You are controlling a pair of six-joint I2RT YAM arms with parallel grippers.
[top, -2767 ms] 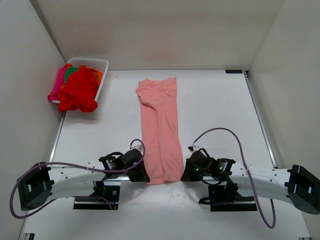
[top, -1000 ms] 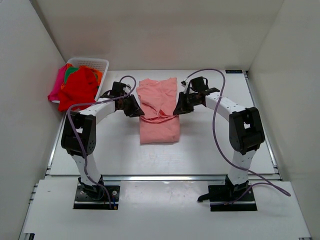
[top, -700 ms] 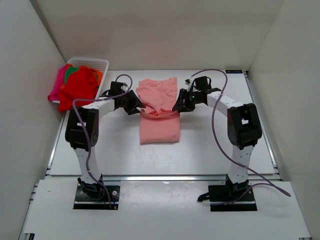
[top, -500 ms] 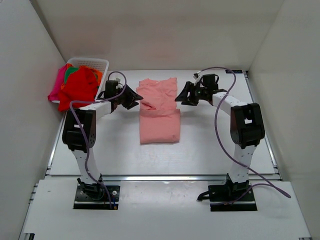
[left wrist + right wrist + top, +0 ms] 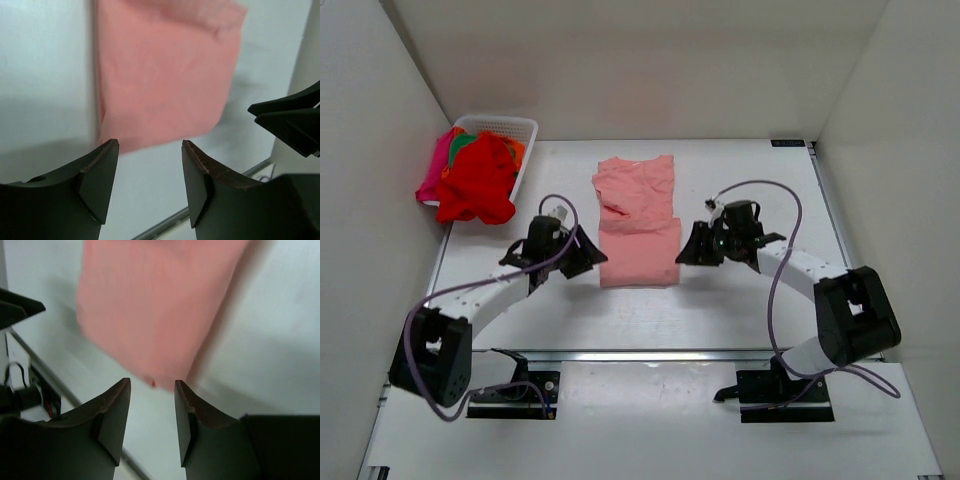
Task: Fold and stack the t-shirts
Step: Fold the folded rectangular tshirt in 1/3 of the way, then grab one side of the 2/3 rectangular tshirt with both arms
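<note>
The left gripper should next grab the pink t-shirt's near corner, opposite the right gripper's corner, so that it can fold the t-shirt's near edge over the rest.
A salmon-pink t-shirt lies folded lengthwise on the white table, its near third doubled back over its middle third. My left gripper sits at the shirt's near left corner, open and holding nothing. In the left wrist view the pink t-shirt fills the top, just beyond the left gripper. My right gripper is at the shirt's near right corner, also open and empty. The right wrist view shows the pink t-shirt's near corner just past the right gripper. More t-shirts, red, magenta and orange-green, lie heaped in the basket.
The white lattice basket stands in the far left corner, against the left wall. White walls close in the table on three sides. A metal rail runs along the near edge, ahead of the arm bases.
Both grippers let go of the folded-over edge around the shirt's middle, opened, and drew back towards me to the shirt's near corners. The pink shirt now lies with its near third folded over, its far third still uncovered.
</note>
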